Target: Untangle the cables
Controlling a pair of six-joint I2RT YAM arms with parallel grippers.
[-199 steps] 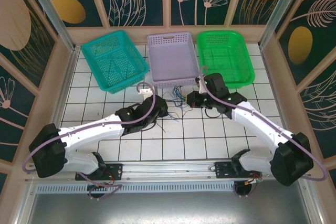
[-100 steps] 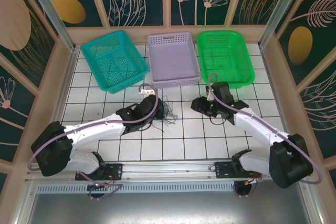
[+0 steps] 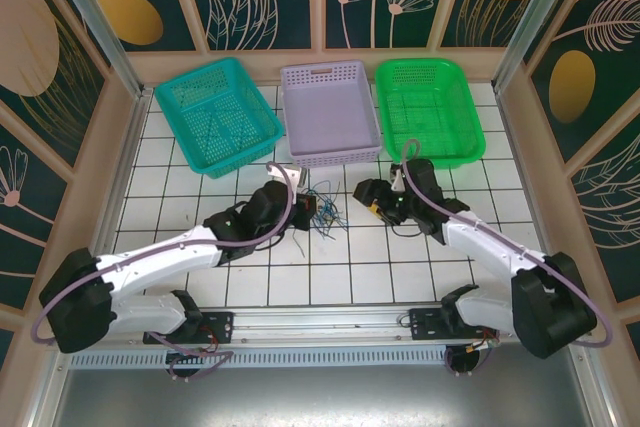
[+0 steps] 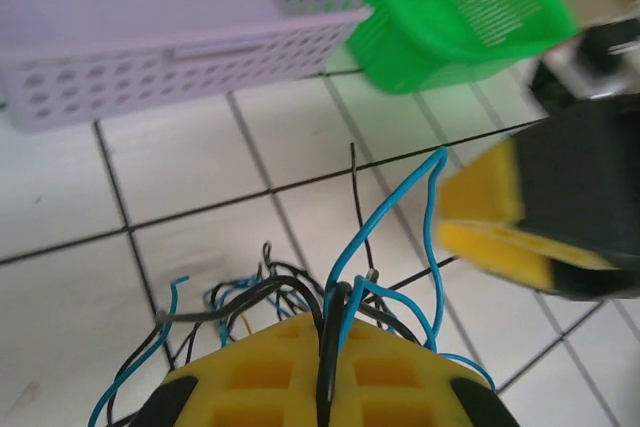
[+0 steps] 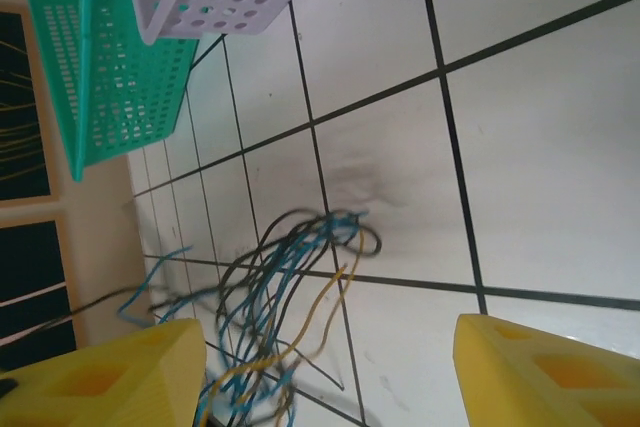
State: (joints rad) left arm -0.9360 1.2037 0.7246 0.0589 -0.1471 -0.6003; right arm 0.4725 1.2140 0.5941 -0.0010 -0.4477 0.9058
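My right gripper grabs the loose yellow and blue pieces of cable on the tangle's side facing it next, to pull them free of the rest.
The cables (image 3: 324,210) are a small tangle of thin blue and black wires on the white tiles in front of the lilac basket. My left gripper (image 3: 306,209) is shut on several of them; the strands (image 4: 436,209) fan out from between its yellow fingers (image 4: 260,377). My right gripper (image 3: 368,197) stands just right of the tangle, open, with nothing between its fingers. In the right wrist view the cables (image 5: 292,272), one strand yellow, lie loose on the tiles beyond the wide-apart yellow fingertips (image 5: 120,377).
Three baskets stand along the back: teal (image 3: 215,112), lilac (image 3: 328,112) and green (image 3: 428,107). The lilac basket's wall (image 4: 150,77) is close behind the tangle. Frame posts flank the table at both sides.
My right gripper has opened and let go of the strands, then moved a little down and away. The left gripper stays shut on the cables, and the bunch has gathered beside it.
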